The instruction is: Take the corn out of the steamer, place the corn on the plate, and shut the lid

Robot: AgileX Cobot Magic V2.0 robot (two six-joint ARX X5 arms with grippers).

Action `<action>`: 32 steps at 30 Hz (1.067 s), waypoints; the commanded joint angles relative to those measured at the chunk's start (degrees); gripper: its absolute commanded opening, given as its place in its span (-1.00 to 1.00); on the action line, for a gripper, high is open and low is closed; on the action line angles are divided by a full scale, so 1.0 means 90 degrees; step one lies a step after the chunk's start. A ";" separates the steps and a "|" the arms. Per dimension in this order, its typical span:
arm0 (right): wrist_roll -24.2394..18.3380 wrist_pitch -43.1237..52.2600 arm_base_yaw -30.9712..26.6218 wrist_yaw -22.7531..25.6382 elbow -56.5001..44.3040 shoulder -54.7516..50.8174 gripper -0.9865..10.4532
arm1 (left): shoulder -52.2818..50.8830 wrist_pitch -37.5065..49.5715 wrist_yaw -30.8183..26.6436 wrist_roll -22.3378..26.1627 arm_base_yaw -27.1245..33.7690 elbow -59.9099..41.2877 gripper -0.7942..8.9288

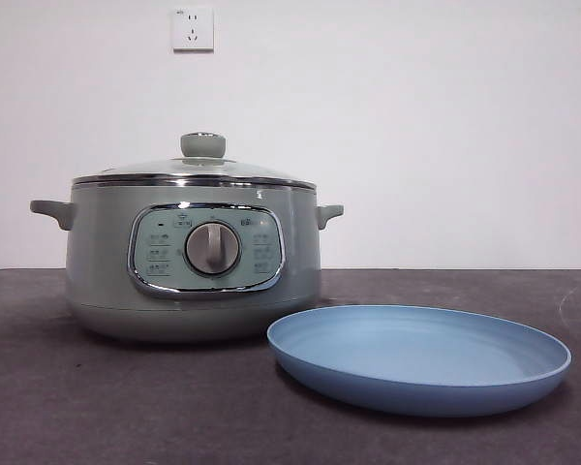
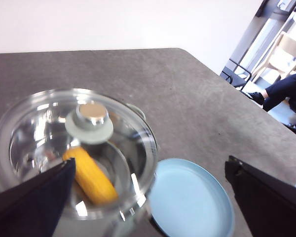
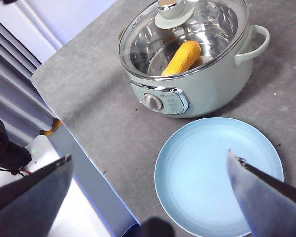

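Note:
The glass lid has a knob (image 2: 91, 118) that my left gripper will grab next. I will lift the lid by it to open the steamer and reach the corn (image 2: 91, 177).
The sage-green steamer (image 1: 189, 257) stands at the left of the table with its glass lid (image 1: 196, 170) closed on it. The corn (image 2: 89, 176) lies inside under the glass; it also shows in the right wrist view (image 3: 181, 58). The light-blue plate (image 1: 421, 356) sits empty to the right, in front of the steamer. My left gripper (image 2: 150, 197) is open and hovers above the steamer (image 2: 74, 158) and lid knob (image 2: 90, 121). My right gripper (image 3: 150, 192) is open, high above the plate (image 3: 218, 175). Neither gripper shows in the front view.
The dark grey table (image 1: 97, 407) has its edge near the steamer's front in the right wrist view (image 3: 64, 118). A white wall with a socket (image 1: 193, 29) stands behind.

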 commanded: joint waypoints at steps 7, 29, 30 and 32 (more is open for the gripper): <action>0.0017 0.0046 0.0015 -0.0002 0.0017 0.0000 0.22 | 0.1868 0.1231 -0.1047 0.0690 -0.0957 0.0741 0.34; 0.0022 0.0044 0.0015 0.0002 0.0017 0.0000 0.22 | 0.4583 0.3184 -0.2875 0.1581 -0.1885 0.0823 0.33; 0.0019 0.0044 0.0015 0.0007 0.0017 0.0000 0.22 | 0.4607 0.3172 -0.2878 0.1579 -0.1885 0.0823 0.33; 0.0019 0.0044 0.0015 0.0022 0.0017 0.0000 0.22 | 0.4656 0.3172 -0.2878 0.1576 -0.1887 0.0823 0.32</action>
